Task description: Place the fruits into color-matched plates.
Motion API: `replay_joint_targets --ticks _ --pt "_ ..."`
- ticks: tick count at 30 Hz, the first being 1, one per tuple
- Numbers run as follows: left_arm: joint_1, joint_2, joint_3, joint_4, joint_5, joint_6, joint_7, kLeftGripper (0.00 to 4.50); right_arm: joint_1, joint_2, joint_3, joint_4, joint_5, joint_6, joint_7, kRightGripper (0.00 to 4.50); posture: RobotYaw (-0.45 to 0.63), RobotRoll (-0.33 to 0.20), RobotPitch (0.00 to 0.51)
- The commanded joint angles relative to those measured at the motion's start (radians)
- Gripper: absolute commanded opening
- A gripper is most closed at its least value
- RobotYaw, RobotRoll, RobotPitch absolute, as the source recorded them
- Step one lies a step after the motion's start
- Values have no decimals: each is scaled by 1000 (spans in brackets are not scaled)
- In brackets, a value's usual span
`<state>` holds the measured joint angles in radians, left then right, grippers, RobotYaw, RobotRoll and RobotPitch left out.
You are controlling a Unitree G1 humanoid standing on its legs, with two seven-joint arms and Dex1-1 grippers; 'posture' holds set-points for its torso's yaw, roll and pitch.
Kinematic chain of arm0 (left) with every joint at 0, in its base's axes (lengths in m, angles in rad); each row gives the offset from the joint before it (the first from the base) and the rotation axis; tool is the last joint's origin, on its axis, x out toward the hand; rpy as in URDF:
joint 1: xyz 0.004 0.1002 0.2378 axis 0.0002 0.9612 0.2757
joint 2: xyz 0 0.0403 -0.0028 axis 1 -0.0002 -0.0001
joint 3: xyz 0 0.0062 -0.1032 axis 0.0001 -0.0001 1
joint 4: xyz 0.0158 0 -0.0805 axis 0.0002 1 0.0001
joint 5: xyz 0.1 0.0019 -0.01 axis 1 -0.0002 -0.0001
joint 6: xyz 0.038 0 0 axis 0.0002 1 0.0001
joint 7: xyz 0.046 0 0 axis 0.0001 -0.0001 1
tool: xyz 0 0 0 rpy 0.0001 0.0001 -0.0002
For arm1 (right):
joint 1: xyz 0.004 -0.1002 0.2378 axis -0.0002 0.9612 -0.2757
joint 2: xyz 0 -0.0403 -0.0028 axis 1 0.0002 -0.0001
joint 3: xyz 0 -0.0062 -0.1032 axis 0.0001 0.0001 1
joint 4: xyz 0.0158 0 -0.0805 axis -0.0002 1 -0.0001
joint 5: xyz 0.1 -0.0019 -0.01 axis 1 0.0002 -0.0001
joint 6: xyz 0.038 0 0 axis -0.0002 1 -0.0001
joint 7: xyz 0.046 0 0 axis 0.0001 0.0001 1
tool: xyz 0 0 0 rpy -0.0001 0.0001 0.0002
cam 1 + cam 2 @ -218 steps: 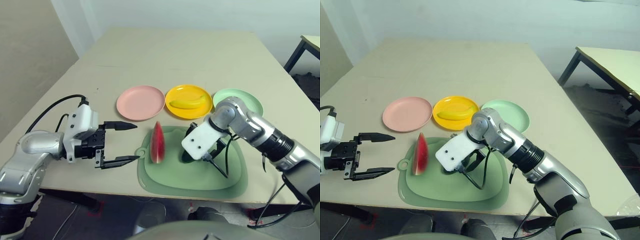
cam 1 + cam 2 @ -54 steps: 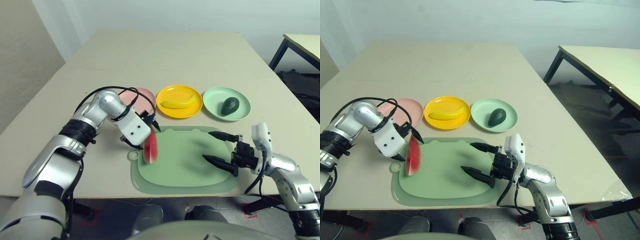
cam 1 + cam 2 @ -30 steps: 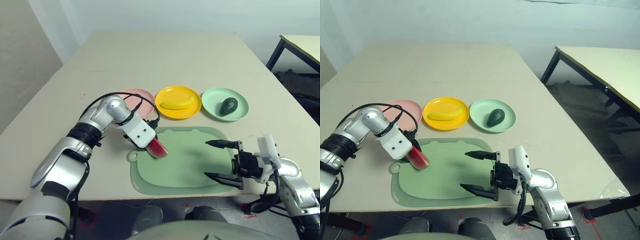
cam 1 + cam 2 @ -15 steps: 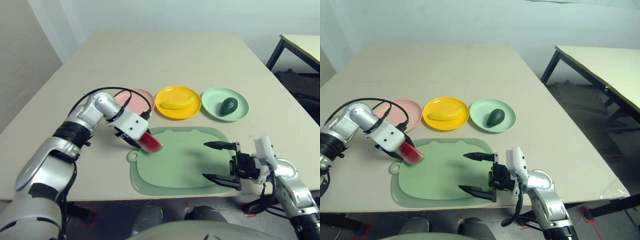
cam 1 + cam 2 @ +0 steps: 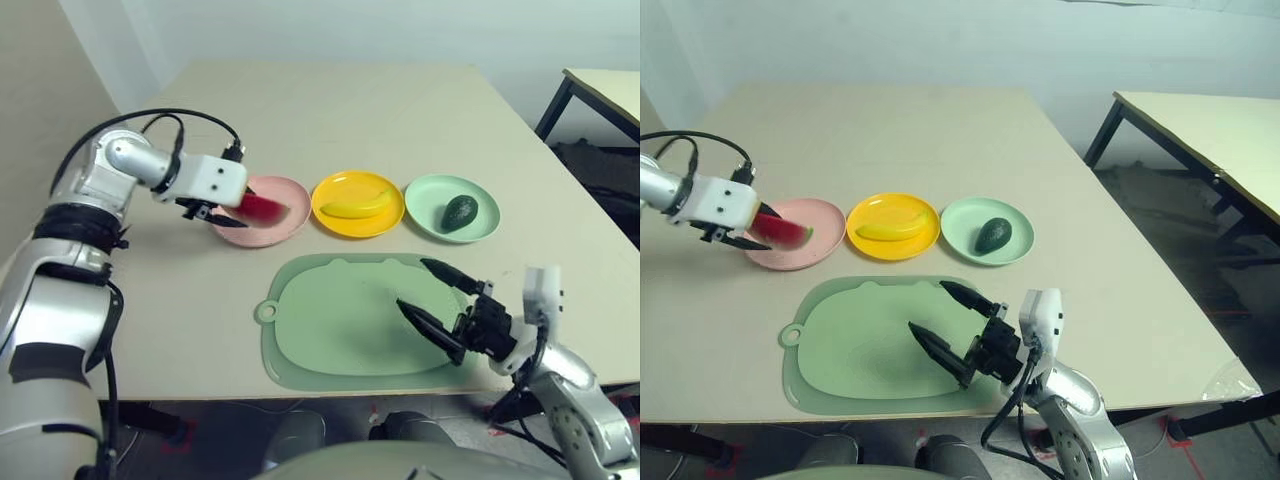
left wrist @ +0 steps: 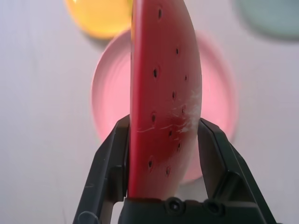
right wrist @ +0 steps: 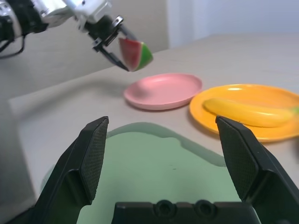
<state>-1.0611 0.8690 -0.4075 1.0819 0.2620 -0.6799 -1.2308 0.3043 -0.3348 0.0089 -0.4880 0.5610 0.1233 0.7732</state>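
The red watermelon wedge [image 5: 263, 208] is hanging above the pink plate, so my left gripper should bring the wedge down first and let go of it only after that.
My left gripper [image 5: 243, 206] is shut on the red watermelon wedge [image 5: 263, 208], which hangs just above the pink plate [image 5: 292, 227]. In the left wrist view the black fingers [image 6: 112, 158] clamp both flat faces of the wedge [image 6: 163, 93], with the pink plate [image 6: 212, 93] below. The banana [image 5: 352, 206] lies in the yellow plate [image 5: 337, 224]. The avocado [image 5: 459, 212] rests in the mint green plate [image 5: 428, 214]. My right gripper [image 5: 413, 285] stands open and empty over the near right part of the mat.
A large green cutting mat [image 5: 330, 330] lies in front of the plates with nothing on it. A black cable loops over my left arm [image 5: 160, 120]. A second table [image 5: 600, 85] stands off to the right. The near table edge runs just in front of the mat.
My left gripper has lifted the watermelon off the mat's left edge and carried it back and left over the pink plate. The right gripper has tilted a little and stays open.
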Motion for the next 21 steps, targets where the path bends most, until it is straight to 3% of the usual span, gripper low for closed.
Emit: replay_joint_targets --ticks 1,8,21 --pt "-22 -44 -23 94 98 -10 153 2226 5 4 -2 -18 14 -2 -16 4500 81 0 0" --pt "0 -149 -56 208 218 33 394 2226 41 -22 0 -34 29 -6 13 4500 52 0 0" --pt "56 -172 -40 232 244 41 419 2226 53 -49 4 -25 31 -37 66 4500 48 0 0"
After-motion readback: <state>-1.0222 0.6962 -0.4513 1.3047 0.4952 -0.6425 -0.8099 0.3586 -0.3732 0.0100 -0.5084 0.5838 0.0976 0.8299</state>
